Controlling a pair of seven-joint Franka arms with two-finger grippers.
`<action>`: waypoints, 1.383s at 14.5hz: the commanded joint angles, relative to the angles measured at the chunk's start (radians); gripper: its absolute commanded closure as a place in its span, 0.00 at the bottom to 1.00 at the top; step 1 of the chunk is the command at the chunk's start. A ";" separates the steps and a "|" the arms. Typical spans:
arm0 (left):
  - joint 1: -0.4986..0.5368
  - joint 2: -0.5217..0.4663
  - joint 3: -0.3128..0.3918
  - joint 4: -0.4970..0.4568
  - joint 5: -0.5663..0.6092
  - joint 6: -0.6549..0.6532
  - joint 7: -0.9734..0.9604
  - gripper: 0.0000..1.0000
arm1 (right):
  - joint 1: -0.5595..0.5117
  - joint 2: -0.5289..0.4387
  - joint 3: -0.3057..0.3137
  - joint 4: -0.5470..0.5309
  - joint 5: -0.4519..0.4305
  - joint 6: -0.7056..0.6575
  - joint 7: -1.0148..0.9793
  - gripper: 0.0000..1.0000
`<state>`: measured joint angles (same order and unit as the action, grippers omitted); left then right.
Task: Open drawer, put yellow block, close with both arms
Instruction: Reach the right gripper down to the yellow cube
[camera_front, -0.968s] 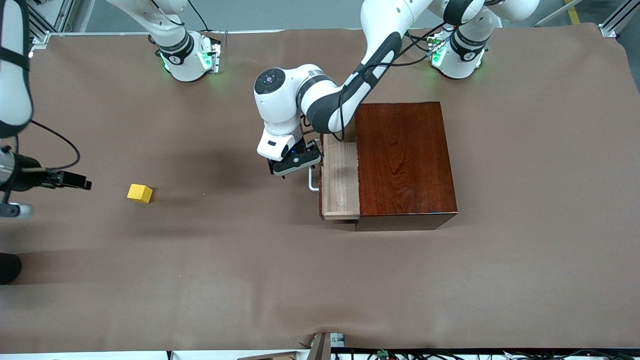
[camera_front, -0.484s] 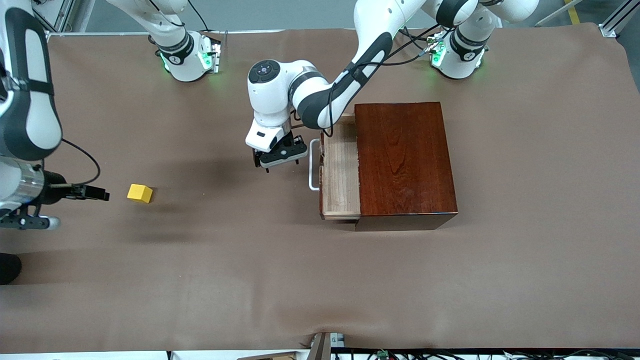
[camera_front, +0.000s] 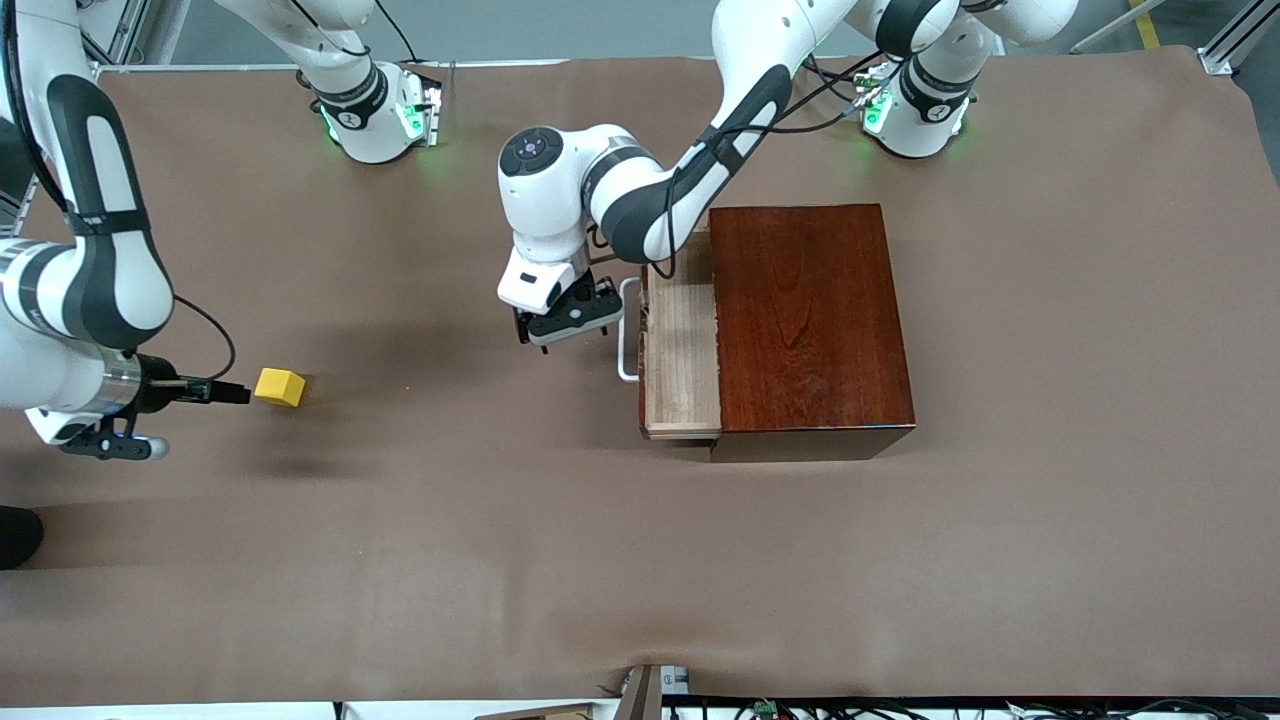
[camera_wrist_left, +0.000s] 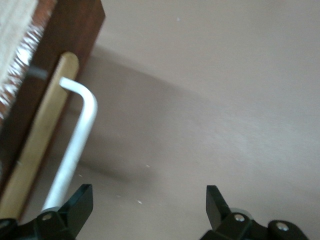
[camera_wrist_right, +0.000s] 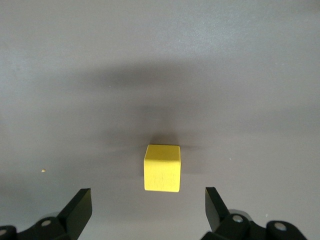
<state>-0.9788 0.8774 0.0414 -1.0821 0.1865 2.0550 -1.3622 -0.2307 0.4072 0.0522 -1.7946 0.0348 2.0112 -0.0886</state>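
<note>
My right gripper picks up the yellow block (camera_front: 279, 387) by its opposite sides next, to put it into the open drawer (camera_front: 680, 350).
The drawer (camera_front: 680, 350) stands partly pulled out of the dark red-brown box (camera_front: 810, 320), its pale tray empty. Its white handle (camera_front: 628, 340) shows in the left wrist view too, as the bar (camera_wrist_left: 75, 135) on the dark front (camera_wrist_left: 75, 40). My left gripper (camera_front: 565, 325) hangs open over the cloth just beside the handle, holding nothing (camera_wrist_left: 149, 205). The yellow block (camera_front: 279, 387) lies on the cloth toward the right arm's end. My right gripper (camera_front: 235, 393) has come lower and is open above it. In the right wrist view the block (camera_wrist_right: 162, 168) sits just ahead of the open fingers (camera_wrist_right: 148, 207).
Brown cloth (camera_front: 640, 560) covers the whole table. The two arm bases (camera_front: 380, 115) (camera_front: 915, 115) stand along the edge farthest from the front camera. Bare cloth lies between the block and the drawer.
My right arm has swung in and brought its gripper up to the yellow block. My left gripper has come off the handle and now hovers beside it. The drawer has not moved.
</note>
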 joint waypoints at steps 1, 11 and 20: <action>-0.003 0.008 0.012 0.028 0.002 -0.053 0.063 0.00 | -0.015 -0.013 0.014 -0.077 -0.009 0.079 0.003 0.00; -0.004 0.005 0.041 0.027 0.021 -0.102 0.109 0.00 | -0.019 -0.010 0.014 -0.236 -0.009 0.297 0.007 0.00; -0.017 0.034 0.012 0.028 0.005 0.008 0.071 0.00 | -0.021 -0.007 0.015 -0.328 -0.009 0.405 0.007 0.02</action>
<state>-0.9841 0.8837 0.0650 -1.0771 0.1897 2.0131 -1.2605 -0.2312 0.4093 0.0524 -2.0959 0.0348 2.3897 -0.0883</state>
